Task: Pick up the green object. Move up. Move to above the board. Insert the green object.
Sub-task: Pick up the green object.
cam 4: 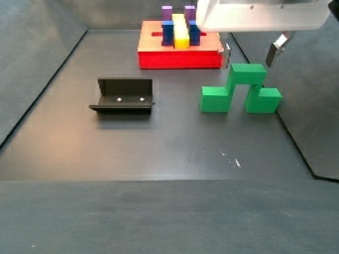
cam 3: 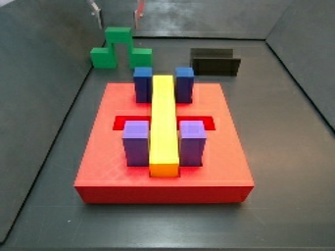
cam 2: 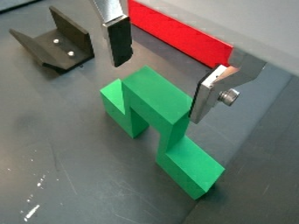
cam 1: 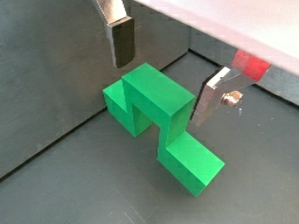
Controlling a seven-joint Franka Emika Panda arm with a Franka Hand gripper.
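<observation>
I should grab the green object by its raised middle (cam 3: pixel 119 35) next, so its side cubes stay free to go onto the red board (cam 3: pixel 105 157).
The green object (cam 1: pixel 158 109) stands on the dark floor, its raised middle cube between two lower side cubes. It shows in both wrist views (cam 2: pixel 158 109) and both side views (cam 3: pixel 117 49) (cam 4: pixel 240 89). My gripper (cam 1: pixel 163 70) is open just above the middle cube, one silver finger (cam 2: pixel 117 39) on each side of it, not touching. In the side views the gripper (cam 4: pixel 251 48) hangs over the piece (cam 3: pixel 118 14). The red board (cam 3: pixel 105 157) with its yellow bar (cam 3: pixel 163 118) and blue and purple blocks lies apart from the piece (cam 4: pixel 166 60).
The fixture (cam 4: pixel 123 96) stands on the floor away from the green object, also in a wrist view (cam 2: pixel 59 44) and a side view (cam 3: pixel 216 62). Dark walls enclose the floor; one wall (cam 4: pixel 311 109) runs close beside the green object.
</observation>
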